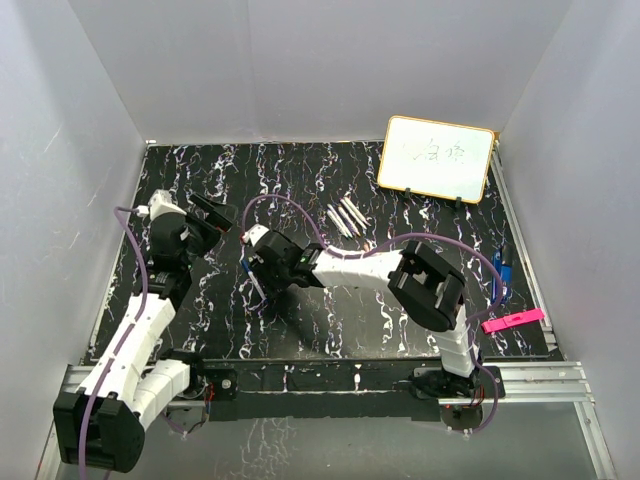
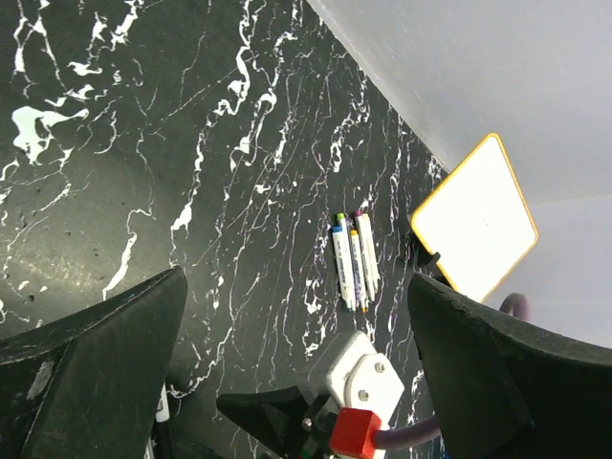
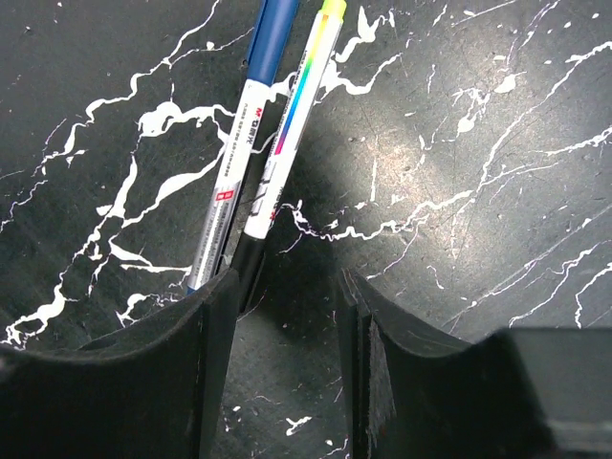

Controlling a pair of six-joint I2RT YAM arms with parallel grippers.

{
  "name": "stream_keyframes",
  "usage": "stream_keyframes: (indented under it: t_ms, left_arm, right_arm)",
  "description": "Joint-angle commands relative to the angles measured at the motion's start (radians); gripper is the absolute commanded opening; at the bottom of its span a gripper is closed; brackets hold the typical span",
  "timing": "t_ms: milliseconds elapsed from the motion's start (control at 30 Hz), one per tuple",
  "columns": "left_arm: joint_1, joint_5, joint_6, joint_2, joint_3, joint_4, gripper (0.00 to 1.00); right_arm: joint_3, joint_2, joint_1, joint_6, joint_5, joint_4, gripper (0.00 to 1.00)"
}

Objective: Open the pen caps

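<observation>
My right gripper grabs the yellow-green-capped pen by its black end [image 3: 249, 266] next, which leaves the pen's white body free for my left gripper.
Two white-barrelled pens lie side by side under my right gripper [image 3: 287, 287], which is open. One pen [image 3: 232, 163] has a blue cap [image 3: 273, 33]. The other pen [image 3: 287, 143] has a yellow-green cap [image 3: 331, 10], and its black end lies against the inner edge of the left finger [image 3: 206, 335]. Nothing is held between the jaws. In the top view these pens [image 1: 253, 280] sit just below the right gripper [image 1: 257, 258]. Several more capped pens [image 1: 345, 215] lie in a group further back and also show in the left wrist view [image 2: 354, 258]. My left gripper [image 1: 208, 222] is wide open and empty, held above the table.
A whiteboard [image 1: 436, 157] with a yellow rim stands at the back right and also shows in the left wrist view [image 2: 475, 225]. A pink flat strip [image 1: 512, 320] and a blue object [image 1: 505, 270] lie at the right edge. The right arm's wrist [image 2: 368, 382] is close in front of the left gripper.
</observation>
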Motion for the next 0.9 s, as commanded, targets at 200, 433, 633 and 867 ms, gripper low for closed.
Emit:
stream_keyframes:
  t_ms: [200, 433, 633, 867]
  left_arm:
    - [0.044, -0.005, -0.002, -0.051, -0.024, -0.043, 0.98]
    - [0.063, 0.002, -0.002, -0.061, -0.029, -0.047, 0.99]
    - [0.076, 0.021, -0.003, -0.061, -0.037, -0.044, 0.99]
    - [0.087, 0.028, -0.002, -0.056, -0.036, -0.041, 0.99]
  right_arm:
    - [0.068, 0.03, 0.027, -0.004, 0.019, 0.015, 0.43]
    - [0.08, 0.049, 0.037, 0.0, 0.017, 0.012, 0.43]
    - [0.087, 0.06, 0.038, 0.001, 0.022, 0.005, 0.43]
    - [0.112, 0.083, 0.043, 0.002, 0.051, -0.036, 0.4]
